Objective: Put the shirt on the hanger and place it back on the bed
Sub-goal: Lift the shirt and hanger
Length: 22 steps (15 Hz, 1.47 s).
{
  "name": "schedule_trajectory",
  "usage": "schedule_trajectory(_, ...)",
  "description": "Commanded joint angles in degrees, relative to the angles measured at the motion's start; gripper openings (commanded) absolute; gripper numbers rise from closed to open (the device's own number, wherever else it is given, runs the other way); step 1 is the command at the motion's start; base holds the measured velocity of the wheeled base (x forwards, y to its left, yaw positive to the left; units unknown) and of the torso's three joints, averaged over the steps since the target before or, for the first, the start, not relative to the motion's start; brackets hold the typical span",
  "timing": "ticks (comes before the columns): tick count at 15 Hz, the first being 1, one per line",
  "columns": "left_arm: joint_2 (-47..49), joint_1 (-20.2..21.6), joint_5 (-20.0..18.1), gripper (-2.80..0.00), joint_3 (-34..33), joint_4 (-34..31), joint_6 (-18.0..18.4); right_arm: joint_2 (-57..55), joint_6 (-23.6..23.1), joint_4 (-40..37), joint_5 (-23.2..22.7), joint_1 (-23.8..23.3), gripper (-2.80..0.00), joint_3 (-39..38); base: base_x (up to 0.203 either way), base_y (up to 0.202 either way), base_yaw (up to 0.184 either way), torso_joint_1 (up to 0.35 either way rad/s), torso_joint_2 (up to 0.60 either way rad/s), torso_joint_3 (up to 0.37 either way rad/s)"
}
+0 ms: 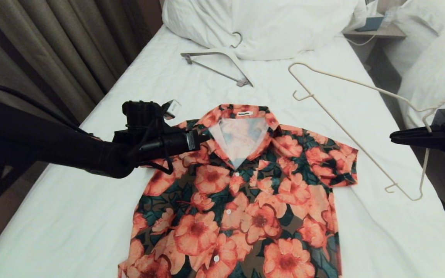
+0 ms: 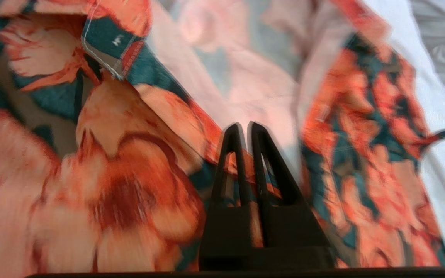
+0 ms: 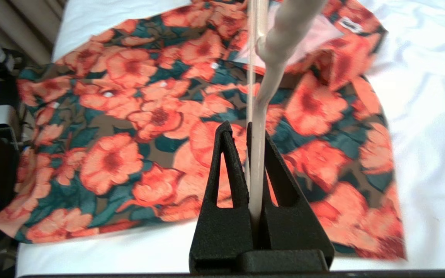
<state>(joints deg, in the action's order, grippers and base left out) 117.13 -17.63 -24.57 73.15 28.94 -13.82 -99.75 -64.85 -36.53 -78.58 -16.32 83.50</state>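
Observation:
My left gripper grabs the flowered shirt by its open collar's edge (image 1: pixel 220 152) next, to open the neck for the cream hanger (image 1: pixel 361 85).
The flowered shirt (image 1: pixel 245 200) lies flat and face up on the bed (image 1: pixel 72 216), collar open toward the pillows. My left gripper (image 1: pixel 206 138) reaches in from the left, its tip at the collar's left edge. In the left wrist view it (image 2: pixel 244 125) hovers close over the shirt (image 2: pixel 129 173), jaws nearly together with only a thin slit and nothing between them. My right gripper (image 1: pixel 392 137) at the right edge is shut on the thin cream hanger (image 1: pixel 361 85), held in the air beside the right sleeve. The right wrist view shows the wire (image 3: pixel 259 162) clamped in that gripper (image 3: pixel 238 127) above the shirt (image 3: pixel 149 127).
A thicker grey-white hanger (image 1: pixel 218 63) lies near the pillows (image 1: pixel 269 27) at the head of the bed. Curtains (image 1: pixel 52 46) hang along the left side. A nightstand (image 1: pixel 377 31) and a neighbouring bed (image 1: pixel 439 69) stand to the right.

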Motion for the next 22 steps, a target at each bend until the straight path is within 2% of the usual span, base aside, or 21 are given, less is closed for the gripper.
schedule_trajectory(1,4.9,1.2,-0.5,0.0,5.1,-2.3,-0.2,-0.9,-0.4,-0.2,-0.4,-0.9,-2.8,0.9,0.0,0.0,0.0,0.0,0.0,0.0)
schedule_trajectory(8,8.9,2.7,0.1,0.0,10.8,-3.5,-0.3,-1.6,-0.4,-0.4,-0.4,-0.6,-2.8,1.1,0.0,0.0,0.0,0.0,0.0,0.0)
schedule_trajectory(12,10.4,2.1,0.2,0.0,13.4,-3.4,-0.4,-2.1,-0.4,-0.4,-0.4,0.4,-2.8,0.7,0.0,0.0,0.0,0.0,0.0,0.0)
schedule_trajectory(16,11.8,0.9,0.2,0.0,15.1,-2.9,-3.0,-2.7,-0.4,-0.4,-0.3,0.5,-2.8,0.6,0.0,0.0,0.0,0.0,0.0,0.0)
schedule_trajectory(22,14.8,-0.1,0.2,0.0,18.2,-1.6,-3.5,-3.1,-0.4,-0.3,-0.3,0.5,-2.8,0.6,0.0,0.0,0.0,0.0,0.0,0.0)
